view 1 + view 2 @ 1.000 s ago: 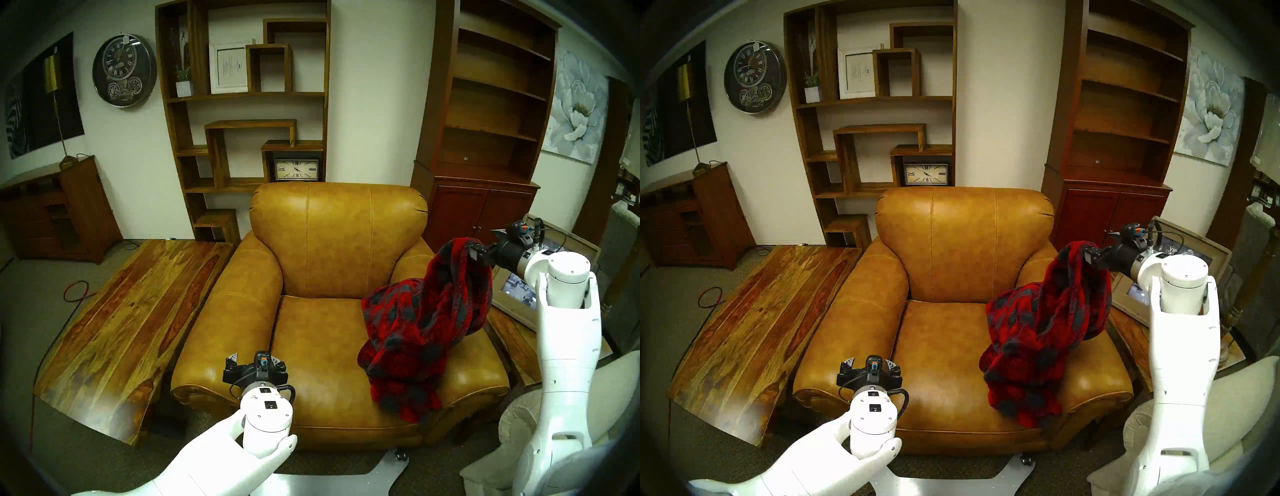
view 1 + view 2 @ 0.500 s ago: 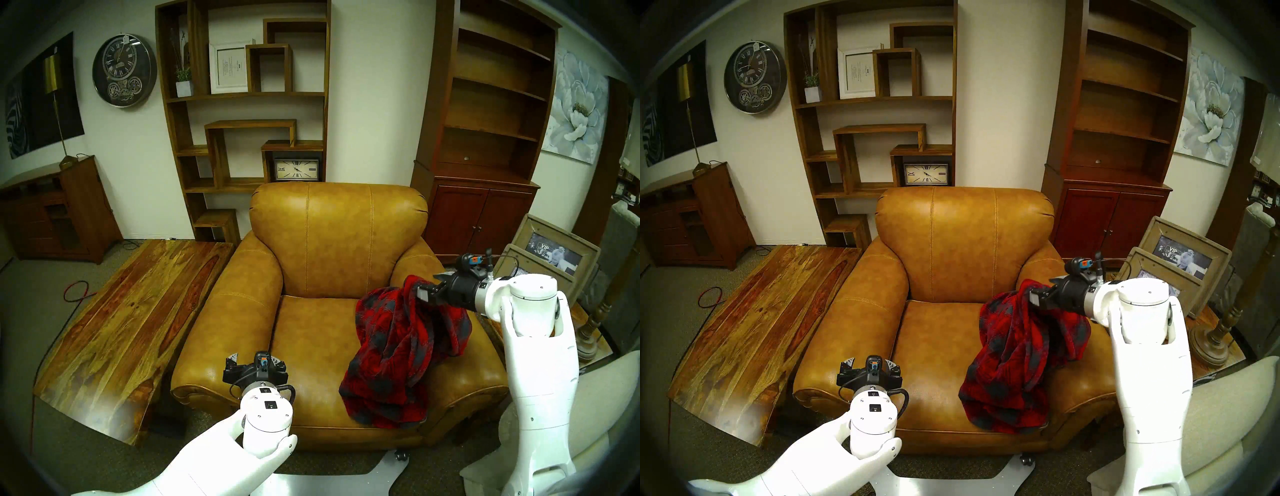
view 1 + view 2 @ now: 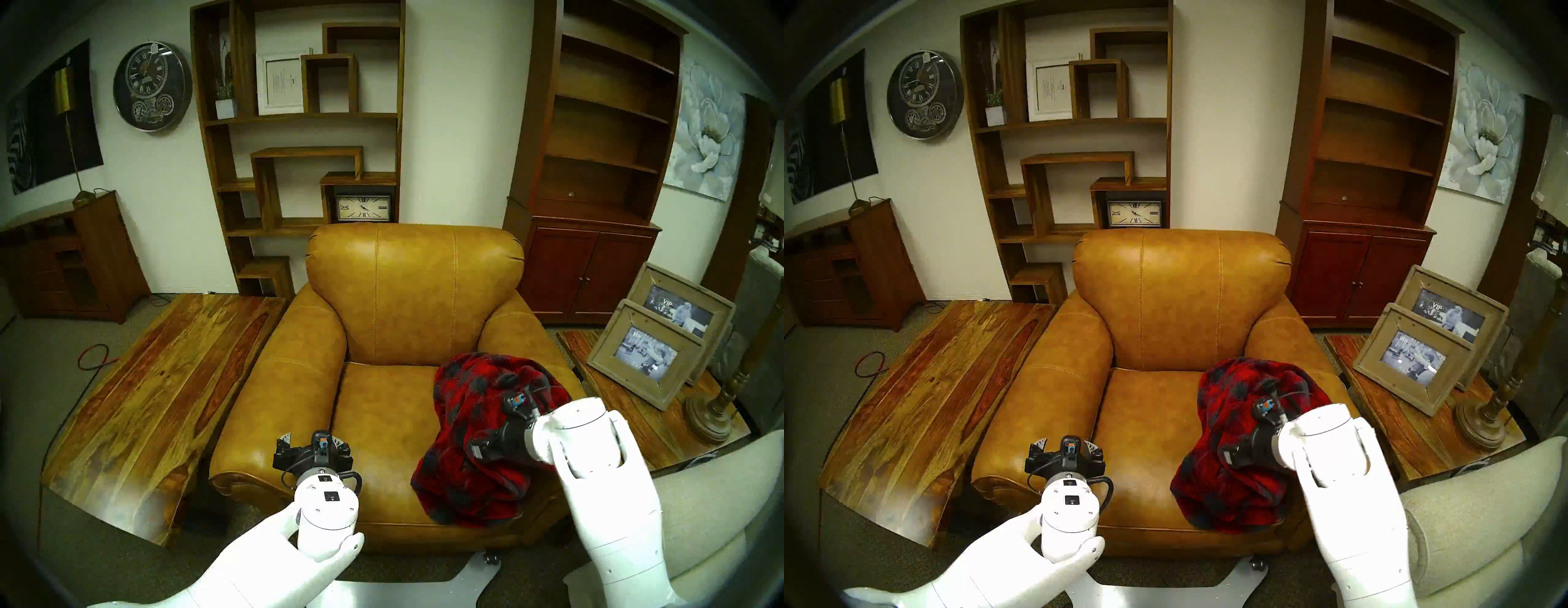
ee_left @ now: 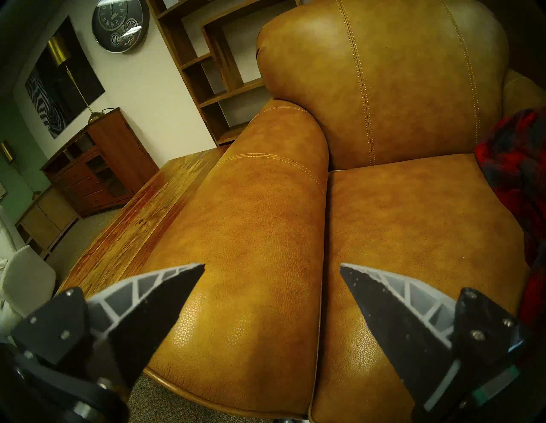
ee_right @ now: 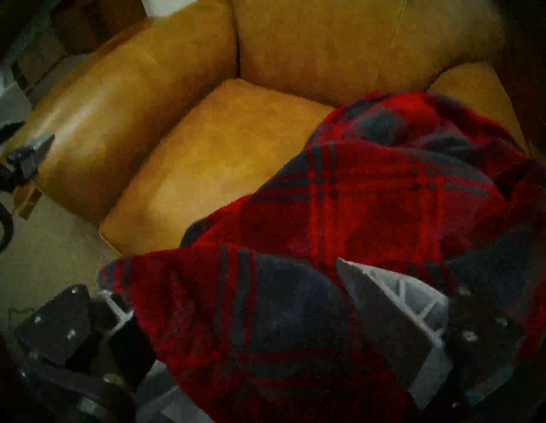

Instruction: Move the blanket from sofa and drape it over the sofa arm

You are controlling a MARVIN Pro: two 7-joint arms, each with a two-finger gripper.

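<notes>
The blanket lies bunched (image 3: 476, 405) on the seat, and a loose fold stands up at its front. My right gripper needs to grab that raised front fold (image 3: 486, 446) next.
The red and dark plaid blanket (image 3: 466, 390) lies bunched on the right side of the tan leather sofa (image 3: 415, 297). It covers the seat's right part and the inner side of the right sofa arm (image 3: 513, 322). Its lower edge hangs over the seat front. My right gripper (image 3: 475, 450) is low at the blanket's front. In the right wrist view (image 5: 230, 295) the fingers (image 5: 384, 301) stand wide apart, with a blanket (image 5: 369, 192) fold lying between them. My left gripper (image 3: 312, 443) is open and empty over the front of the left sofa arm (image 4: 251, 221).
A long wooden table (image 3: 148, 403) stands left of the sofa. A side table (image 3: 628, 420) on the right carries two picture frames (image 3: 649, 356) and a lamp base (image 3: 708, 416). A beige fabric sofa arm (image 3: 721, 488) sits at the bottom right. Shelves stand behind.
My right arm has come down and forward from above the right sofa arm, lowering the lifted blanket into a heap on the seat and arm. Its fingers now stand apart. The left arm has not moved.
</notes>
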